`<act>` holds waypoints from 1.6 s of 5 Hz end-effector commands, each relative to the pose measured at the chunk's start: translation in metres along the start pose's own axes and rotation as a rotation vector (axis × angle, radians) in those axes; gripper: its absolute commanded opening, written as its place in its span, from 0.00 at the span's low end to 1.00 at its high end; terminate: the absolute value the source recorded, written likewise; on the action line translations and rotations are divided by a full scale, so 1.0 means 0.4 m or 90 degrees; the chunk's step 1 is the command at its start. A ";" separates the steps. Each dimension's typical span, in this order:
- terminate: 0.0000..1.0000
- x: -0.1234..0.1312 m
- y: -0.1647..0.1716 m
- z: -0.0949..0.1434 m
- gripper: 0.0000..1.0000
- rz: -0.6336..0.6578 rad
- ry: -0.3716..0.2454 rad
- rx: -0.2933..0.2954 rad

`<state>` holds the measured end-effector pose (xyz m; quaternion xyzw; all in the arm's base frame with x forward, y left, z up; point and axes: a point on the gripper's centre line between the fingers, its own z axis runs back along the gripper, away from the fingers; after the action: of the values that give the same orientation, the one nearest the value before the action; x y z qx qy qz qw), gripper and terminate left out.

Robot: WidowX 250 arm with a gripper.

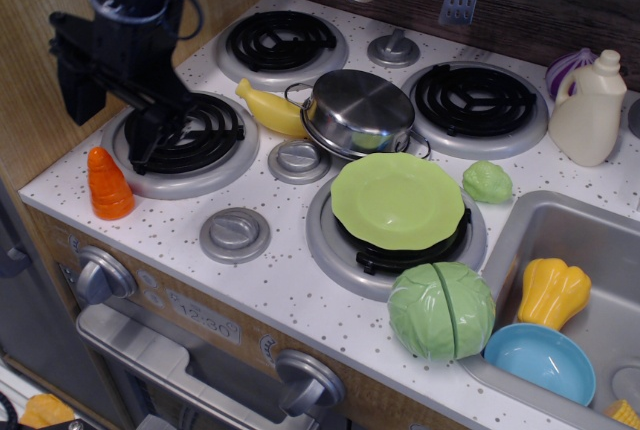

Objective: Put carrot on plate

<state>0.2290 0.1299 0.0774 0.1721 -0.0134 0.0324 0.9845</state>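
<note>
Next, the gripper grabs the orange carrot by its narrow tapered end [98, 162], to put the carrot on the light green plate [397, 200].
The orange ridged carrot [109, 184] stands upright on the white counter at the front left, beside the front-left burner. The light green plate [397, 200] rests on the front-right burner. My black gripper [112, 122] hangs open and empty above the left side of the front-left burner, just above and behind the carrot, with one finger [76, 93] to the left and the other finger [148, 137] over the coil. It touches nothing.
A steel pot [358, 112] sits behind the plate, with a yellow banana [270, 111] to its left. A split green cabbage [441, 310] lies at the front right. The sink [600, 340] holds a yellow squash [552, 293] and a blue bowl [540, 363]. A wooden wall [60, 10] rises on the left.
</note>
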 end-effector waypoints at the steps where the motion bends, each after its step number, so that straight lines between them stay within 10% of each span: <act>1: 0.00 0.009 0.064 -0.059 1.00 0.007 -0.040 -0.002; 4: 0.00 0.008 0.054 -0.129 1.00 0.029 -0.044 -0.064; 5: 0.00 0.018 0.040 -0.157 0.00 0.035 -0.044 -0.105; 8: 0.00 0.048 -0.013 0.019 0.00 -0.025 -0.014 -0.053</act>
<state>0.2530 0.1028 0.0853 0.1444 0.0049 -0.0137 0.9894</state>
